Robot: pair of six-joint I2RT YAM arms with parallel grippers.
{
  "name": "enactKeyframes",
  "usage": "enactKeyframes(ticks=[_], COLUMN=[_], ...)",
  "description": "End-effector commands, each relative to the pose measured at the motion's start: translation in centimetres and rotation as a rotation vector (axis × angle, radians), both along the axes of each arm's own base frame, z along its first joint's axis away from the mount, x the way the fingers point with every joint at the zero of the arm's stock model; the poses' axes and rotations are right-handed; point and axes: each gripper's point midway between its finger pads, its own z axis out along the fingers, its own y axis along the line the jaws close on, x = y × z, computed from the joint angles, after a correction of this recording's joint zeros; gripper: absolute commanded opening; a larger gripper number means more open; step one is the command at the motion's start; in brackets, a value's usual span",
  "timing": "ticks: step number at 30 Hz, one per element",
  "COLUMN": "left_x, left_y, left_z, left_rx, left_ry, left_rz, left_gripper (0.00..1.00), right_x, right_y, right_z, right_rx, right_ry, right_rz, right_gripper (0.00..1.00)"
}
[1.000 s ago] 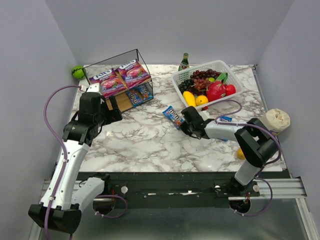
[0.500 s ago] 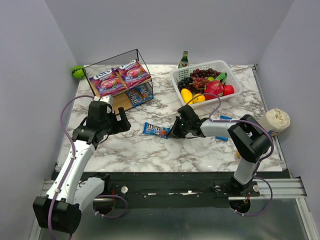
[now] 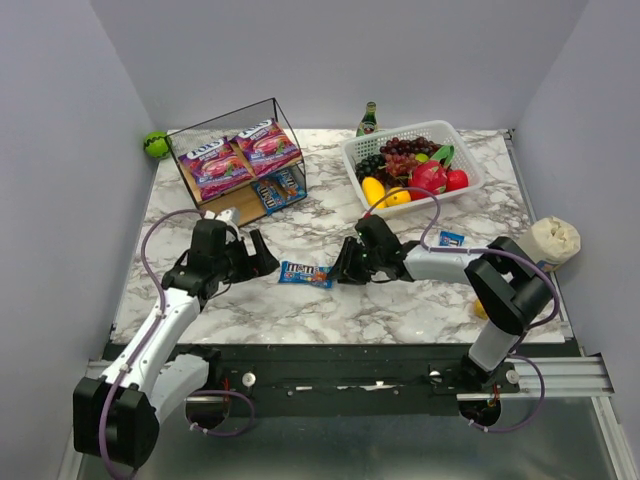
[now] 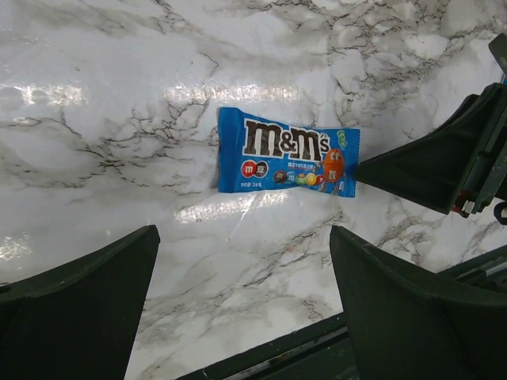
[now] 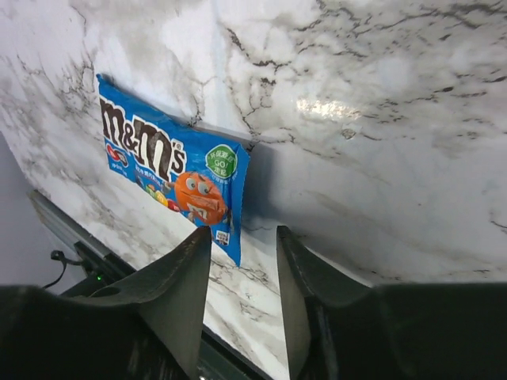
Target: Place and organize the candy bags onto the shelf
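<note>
The candy packet needs to go with the blue packets on the shelf, so the robot's right gripper should next grab it by its end by the green circle (image 3: pixel 328 277) (image 5: pixel 236 199).
A blue candy packet (image 3: pixel 305 273) with brown lettering lies flat on the marble table between my two grippers. It also shows in the left wrist view (image 4: pixel 288 152) and the right wrist view (image 5: pixel 166 166). My left gripper (image 3: pixel 264 256) (image 4: pixel 243 229) is open and empty just left of the packet. My right gripper (image 3: pixel 339 272) (image 5: pixel 242 233) is open, its tips at the packet's right end. The shelf (image 3: pixel 284 122) stands at the back left. Two purple bags (image 3: pixel 236 154) lie on its top board and blue packets (image 3: pixel 279 189) on its lower board. Another blue packet (image 3: pixel 450 239) lies behind the right arm.
A white lattice basket (image 3: pixel 463 143) of fruit stands at the back right, with a green bottle (image 3: pixel 369 119) behind it. A green ball (image 3: pixel 155 143) sits left of the shelf. A beige bundle (image 3: pixel 552 238) and a small orange object (image 3: pixel 481 307) lie at the right edge.
My right gripper carried the blue packet left and nearer, and it now lies flat on the table. My left arm swung down from the shelf to just left of the packet.
</note>
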Motion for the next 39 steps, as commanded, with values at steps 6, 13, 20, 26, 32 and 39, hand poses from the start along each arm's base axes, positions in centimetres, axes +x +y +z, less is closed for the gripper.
enactKeyframes(ticks=[6,13,20,26,32,39], left_x=[1.5,2.3,2.0,1.1,0.9,2.4], left_y=[-3.3,-4.0,-3.2,-3.4,-3.0,-1.3], left_z=[-2.2,-4.8,-7.7,-9.5,-10.0,-5.3], left_rx=[-0.057,0.015,0.089,0.103,0.128,0.173], left_ry=[0.008,0.098,0.182,0.256,0.280,0.142], left_rz=[-0.009,0.032,0.066,0.059,0.070,0.142], left_gripper=[0.84,0.57,0.42,0.34,0.22,0.21], right_x=[1.2,1.3,0.7,0.1,0.0,0.7], right_y=[-0.2,1.4,2.6,2.9,3.3,4.3], right_z=[-0.2,-0.1,-0.4,-1.0,-1.0,1.6], right_rx=[-0.051,-0.021,0.009,0.031,0.066,0.137], right_ry=[-0.064,-0.075,-0.054,-0.022,0.007,-0.017], right_rz=[0.004,0.066,0.096,0.090,0.069,0.046], right_gripper=[0.49,0.45,0.39,0.33,0.12,0.01])
